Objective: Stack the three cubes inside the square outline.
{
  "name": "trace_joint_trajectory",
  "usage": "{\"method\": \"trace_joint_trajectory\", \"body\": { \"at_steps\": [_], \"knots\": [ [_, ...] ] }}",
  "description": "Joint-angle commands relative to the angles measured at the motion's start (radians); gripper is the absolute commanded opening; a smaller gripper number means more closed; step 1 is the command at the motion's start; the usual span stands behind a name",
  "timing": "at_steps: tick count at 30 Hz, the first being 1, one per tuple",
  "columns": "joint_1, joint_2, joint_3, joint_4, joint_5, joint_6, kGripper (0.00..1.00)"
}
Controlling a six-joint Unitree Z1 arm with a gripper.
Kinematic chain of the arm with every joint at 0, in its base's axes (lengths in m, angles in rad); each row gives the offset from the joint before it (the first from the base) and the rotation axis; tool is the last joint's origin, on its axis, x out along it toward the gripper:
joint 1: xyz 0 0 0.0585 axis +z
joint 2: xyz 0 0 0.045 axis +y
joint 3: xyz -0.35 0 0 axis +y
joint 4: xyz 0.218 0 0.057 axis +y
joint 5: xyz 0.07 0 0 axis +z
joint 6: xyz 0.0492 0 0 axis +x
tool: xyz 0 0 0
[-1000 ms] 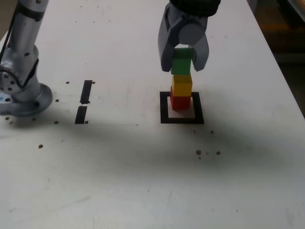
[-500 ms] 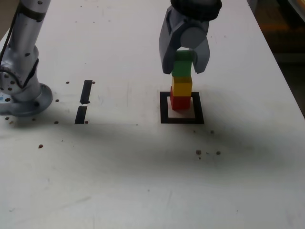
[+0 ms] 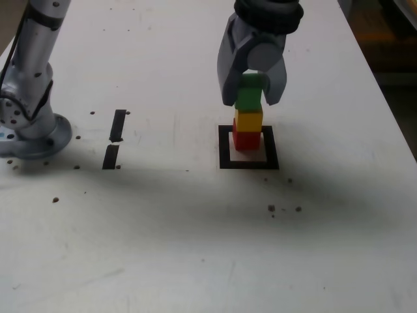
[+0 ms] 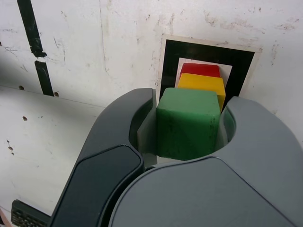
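Note:
The green cube's lower edge (image 3: 248, 108) sits on the yellow cube (image 3: 248, 120) in the exterior view, so it is time for my gripper to open.
Inside the black square outline (image 3: 248, 163) (image 4: 242, 57) stands a stack: the red cube (image 3: 246, 139) (image 4: 200, 69) at the base, the yellow cube (image 3: 248, 120) (image 4: 202, 84) on it, the green cube (image 3: 249, 95) (image 4: 188, 123) on top. My gripper (image 3: 249, 96) (image 4: 188, 125) comes down from above and is still closed on the green cube, one finger on each side. The green cube looks to be resting on the yellow one. From the wrist view the stack appears slightly staggered.
Two short black strips (image 3: 115, 137) (image 4: 38, 56) lie on the white table at the exterior view's left. The arm's grey base (image 3: 29, 130) stands at the far left. Small dark specks (image 3: 283, 208) dot the table in front of the outline.
The gripper with the green cube has sunk a little, closing the small gap above the yellow cube. The red and yellow cubes have not moved.

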Motion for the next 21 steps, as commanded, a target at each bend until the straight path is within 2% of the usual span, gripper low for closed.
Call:
{"method": "trace_joint_trajectory", "body": {
  "at_steps": [1,5,7,15,21],
  "knots": [
    [0.003,0.008,0.007,0.001,0.001,-0.001,0.28],
    [0.004,0.012,0.010,-0.006,0.000,0.001,0.34],
    [0.004,0.012,0.010,-0.009,-0.002,0.004,0.40],
    [0.005,0.007,0.013,-0.023,-0.006,0.008,0.75],
    [0.005,0.001,0.013,-0.034,0.000,0.008,0.91]
  ]
}}
